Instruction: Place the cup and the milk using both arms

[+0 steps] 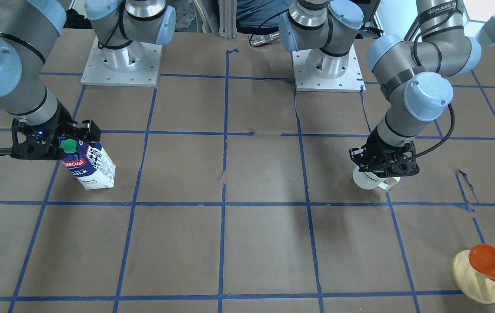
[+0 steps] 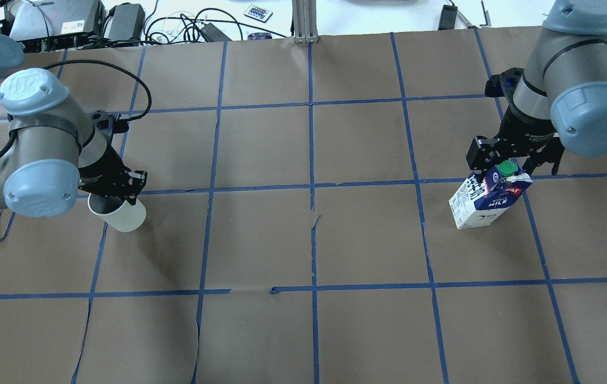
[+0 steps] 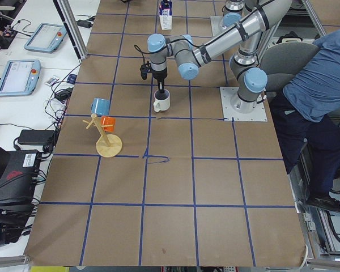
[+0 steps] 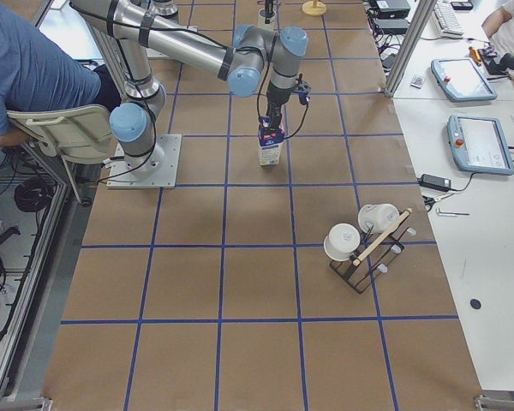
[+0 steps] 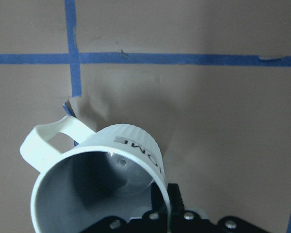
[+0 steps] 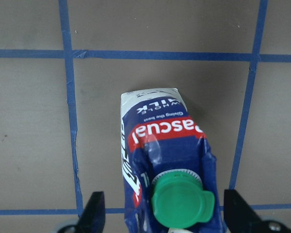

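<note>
Next, the right gripper grabs the milk carton by its gable top (image 1: 78,148), to place the milk beside the white cup (image 1: 366,179).
The white ribbed cup (image 1: 367,179) with "HOME" lettering is under my left gripper (image 1: 381,170), upright on or just above the brown paper. In the left wrist view my left gripper (image 5: 169,200) is shut on the rim of the cup (image 5: 111,160), handle to the left. It also shows in the overhead view (image 2: 122,216). The blue and white milk carton (image 1: 88,167) with a green cap (image 6: 179,201) stands on the paper. My right gripper (image 1: 47,141) is open, its fingers (image 6: 93,213) spread on either side of the carton's top and apart from it.
A pale wooden stand (image 1: 476,276) holding an orange cup (image 1: 491,261) sits at the table edge beyond my left arm. A black rack with white cups (image 4: 360,248) stands on my right side. The arm bases (image 1: 121,65) are at the back. Blue tape grids the paper.
</note>
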Robot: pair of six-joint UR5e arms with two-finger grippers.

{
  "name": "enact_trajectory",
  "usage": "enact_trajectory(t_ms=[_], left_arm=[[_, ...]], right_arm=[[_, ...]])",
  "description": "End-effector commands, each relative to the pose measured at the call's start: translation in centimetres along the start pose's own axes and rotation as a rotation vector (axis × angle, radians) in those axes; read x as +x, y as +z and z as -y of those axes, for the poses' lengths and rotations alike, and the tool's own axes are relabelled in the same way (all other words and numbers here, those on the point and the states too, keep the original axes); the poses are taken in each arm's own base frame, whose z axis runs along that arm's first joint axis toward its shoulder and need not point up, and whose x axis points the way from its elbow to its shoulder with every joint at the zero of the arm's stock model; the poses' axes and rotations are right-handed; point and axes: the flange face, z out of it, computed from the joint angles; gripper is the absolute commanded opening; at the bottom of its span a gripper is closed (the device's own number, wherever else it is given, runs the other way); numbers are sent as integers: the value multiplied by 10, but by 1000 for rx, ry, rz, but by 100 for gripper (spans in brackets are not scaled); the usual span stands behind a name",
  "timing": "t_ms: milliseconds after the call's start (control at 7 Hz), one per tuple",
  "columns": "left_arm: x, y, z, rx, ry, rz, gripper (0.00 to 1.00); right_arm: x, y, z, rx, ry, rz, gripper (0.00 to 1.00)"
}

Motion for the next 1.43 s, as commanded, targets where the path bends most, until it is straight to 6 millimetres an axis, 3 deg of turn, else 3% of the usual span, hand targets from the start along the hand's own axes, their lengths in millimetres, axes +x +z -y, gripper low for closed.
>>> enact_trajectory(t_ms=[0,143,429,857,1000,1143,1286], left_arm=[[68,-24,26,60,-147,-17,0],[115,-37,35,91,-225,-27,0],[184,-42,63,91,-306,-126,0],[297,-22,103,102,-439,-145,0],[328,-26,117,127,-459,-164,0],[364,-28,118,144,-446,-175,0],[379,-11,117,145,-432,-141,0]], right_arm=[[1,2,0,-3,1,0,84],[0,2,1,-3,0,1,80],[1,1,1,0,1,1,69],[1,-3,2,10,2,1,33],[1,-5,3,11,4,0,32],[1,-9,3,19,6,7,32],[3,-24,7,43,9,5,32]])
